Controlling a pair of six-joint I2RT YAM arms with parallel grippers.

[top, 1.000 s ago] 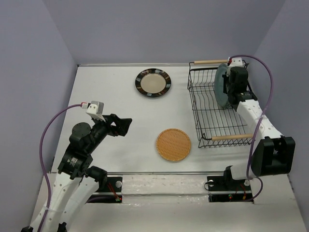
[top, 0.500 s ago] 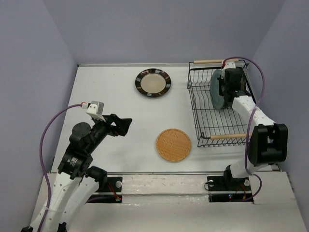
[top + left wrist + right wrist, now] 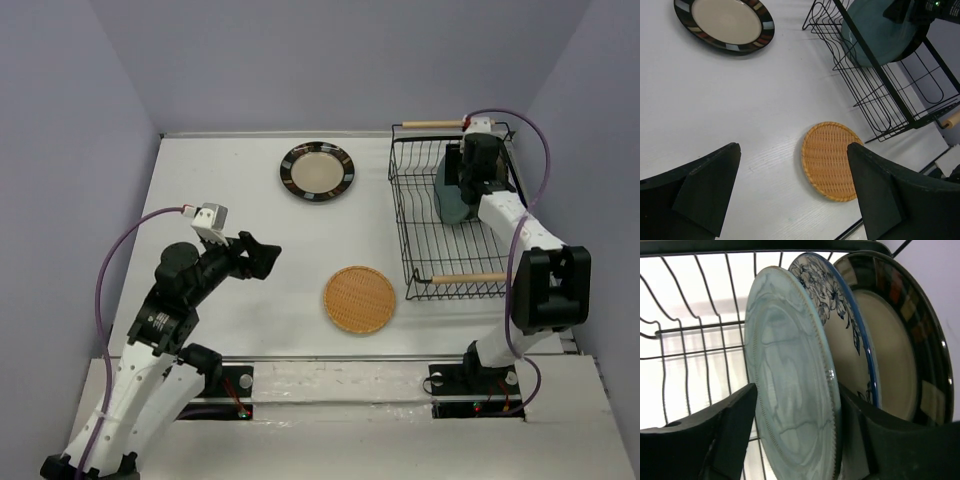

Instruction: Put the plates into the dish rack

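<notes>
Next, my left gripper pinches the orange wicker plate's woven rim (image 3: 328,302) to load the plate into the dish rack (image 3: 420,235).
The dish rack (image 3: 420,235) stands at the right of the table. Upright in it are a teal-blue plate (image 3: 790,380), a white blue-floral plate (image 3: 842,325) and a cream plate with a dark striped rim (image 3: 895,355). My right gripper (image 3: 799,389) straddles the teal plate's top edge, jaws open, one finger on each side. A second striped plate (image 3: 317,171) lies flat at the table's back. The orange wicker plate (image 3: 359,299) lies flat near the front. My left gripper (image 3: 793,146) hovers open and empty, left of the wicker plate (image 3: 830,160).
The rack's two wooden rod handles (image 3: 434,126) run along its far and near ends. Its near half holds only bare wire dividers (image 3: 875,100). Purple walls close the table in on three sides, and a metal rail (image 3: 330,360) borders the front.
My right gripper's jaws have spread apart off the teal plate, which now stands in the rack. The left arm has shifted slightly forward and to the right.
</notes>
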